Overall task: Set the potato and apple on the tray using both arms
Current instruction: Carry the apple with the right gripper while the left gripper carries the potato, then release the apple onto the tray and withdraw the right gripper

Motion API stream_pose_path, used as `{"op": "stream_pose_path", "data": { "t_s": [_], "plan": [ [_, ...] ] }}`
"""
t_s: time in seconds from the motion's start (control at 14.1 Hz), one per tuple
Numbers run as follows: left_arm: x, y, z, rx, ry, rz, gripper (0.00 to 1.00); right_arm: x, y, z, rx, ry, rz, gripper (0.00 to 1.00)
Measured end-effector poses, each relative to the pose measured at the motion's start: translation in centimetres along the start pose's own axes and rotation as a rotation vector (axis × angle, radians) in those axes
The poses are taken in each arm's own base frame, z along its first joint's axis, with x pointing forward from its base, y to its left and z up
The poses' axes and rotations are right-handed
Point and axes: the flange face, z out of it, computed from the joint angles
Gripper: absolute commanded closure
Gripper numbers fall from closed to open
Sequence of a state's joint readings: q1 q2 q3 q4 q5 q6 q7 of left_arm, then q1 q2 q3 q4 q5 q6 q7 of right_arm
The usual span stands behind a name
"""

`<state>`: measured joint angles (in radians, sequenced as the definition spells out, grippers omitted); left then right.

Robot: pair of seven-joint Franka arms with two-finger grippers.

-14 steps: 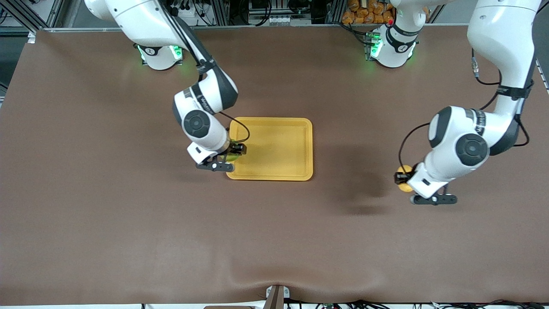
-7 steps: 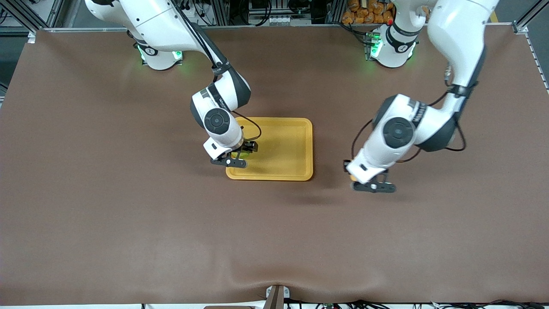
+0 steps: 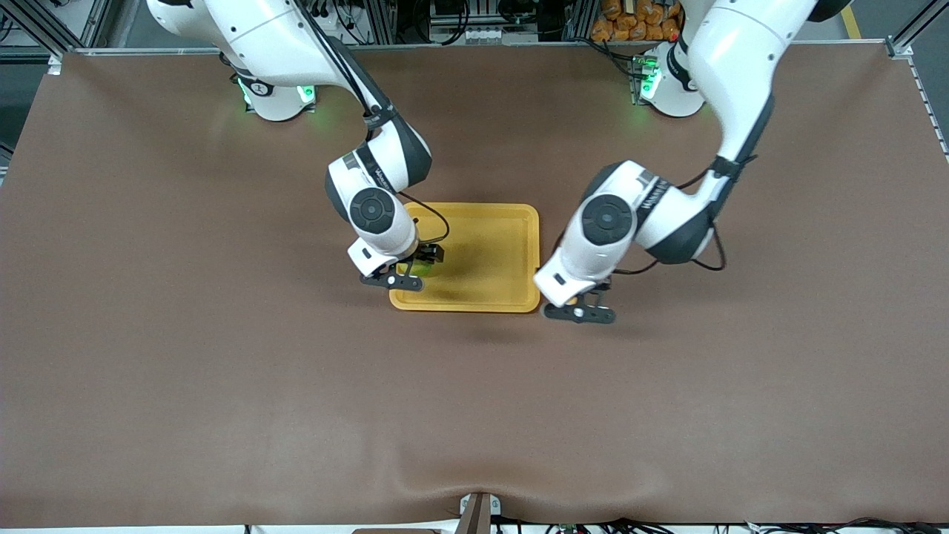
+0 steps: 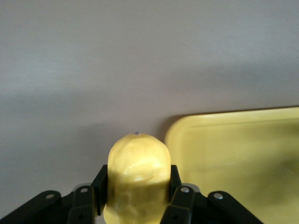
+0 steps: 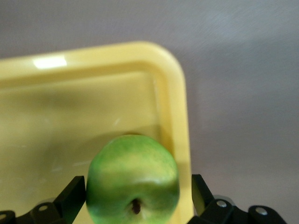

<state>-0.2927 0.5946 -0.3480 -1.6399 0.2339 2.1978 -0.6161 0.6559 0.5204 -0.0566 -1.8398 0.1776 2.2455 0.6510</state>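
Observation:
My left gripper needs to move the potato (image 4: 138, 170) about 7 cm across, over the tray, and lower it about 8 cm before it lets go, because the potato hangs outside the tray's rim (image 4: 224, 116) and would miss if I opened now.
The yellow-orange tray (image 3: 489, 252) lies mid-table. My right gripper (image 3: 419, 265) is low over the tray's corner toward the right arm's end, nearer the front camera. Its fingers are open around the green apple (image 3: 423, 269), and a gap shows beside the fruit. In the right wrist view the apple (image 5: 133, 184) sits in the tray (image 5: 93, 107) between my right gripper's (image 5: 135, 193) fingers. My left gripper (image 3: 577, 305) is just off the tray's corner toward the left arm's end, over the table. It is shut on the yellow potato (image 4: 138, 175), with the tray's rim (image 4: 224, 122) beside it.
The brown table (image 3: 222, 371) is bare around the tray. Both forearms lean in over the tray's two ends.
My left arm has swung in from the left arm's end of the table with the potato, up to the tray's edge. My right gripper has shifted slightly farther over the tray's corner.

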Motion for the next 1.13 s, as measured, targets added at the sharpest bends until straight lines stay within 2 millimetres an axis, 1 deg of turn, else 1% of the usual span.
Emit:
{"op": "stream_pose_path", "data": {
  "t_s": [0.14, 0.28, 0.35, 0.5, 0.57, 0.71, 0.78, 0.92, 0.99, 1.06, 1.13],
  "plan": [
    [0.0, 2.0, 0.2, -0.012, 0.005, -0.019, 1.00, 1.8, 2.6, -3.7, 0.015, 0.000, 0.037, 0.00],
    [0.1, 3.4, 0.8, -0.022, 0.005, -0.031, 1.00, 3.5, 6.0, -7.5, 0.027, -0.012, 0.042, 0.00],
    [0.0, 4.3, 1.2, -0.026, 0.003, -0.033, 1.00, 4.2, 8.1, -9.5, 0.029, -0.024, 0.030, 0.00],
    [-0.5, 6.1, 2.1, -0.031, -0.005, -0.036, 1.00, 5.9, 13.3, -13.6, 0.049, -0.028, -0.014, 0.00],
    [-0.8, 6.6, 2.4, -0.030, -0.008, -0.037, 1.00, 6.7, 16.4, -15.7, 0.065, -0.023, -0.039, 0.00],
    [-0.9, 6.9, 3.0, -0.020, -0.008, -0.033, 1.00, 7.9, 22.9, -19.4, 0.093, -0.011, -0.066, 0.00],
    [-0.8, 6.6, 3.5, -0.014, -0.011, -0.039, 1.00, 8.1, 26.3, -21.2, 0.105, -0.004, -0.074, 0.00],
    [-0.7, 6.3, 4.8, -0.006, -0.026, -0.054, 1.00, 8.0, 31.9, -24.0, 0.092, 0.015, -0.084, 0.00],
    [-0.7, 6.3, 5.5, -0.005, -0.033, -0.058, 1.00, 7.6, 33.9, -25.4, 0.066, 0.033, -0.088, 0.00],
    [-0.8, 6.3, 6.1, -0.003, -0.041, -0.058, 0.99, 7.1, 35.2, -26.7, 0.040, 0.052, -0.100, 0.00],
    [-0.9, 6.5, 6.5, -0.002, -0.045, -0.056, 0.95, 6.5, 35.7, -27.9, 0.020, 0.070, -0.112, 0.00]
  ]
}}
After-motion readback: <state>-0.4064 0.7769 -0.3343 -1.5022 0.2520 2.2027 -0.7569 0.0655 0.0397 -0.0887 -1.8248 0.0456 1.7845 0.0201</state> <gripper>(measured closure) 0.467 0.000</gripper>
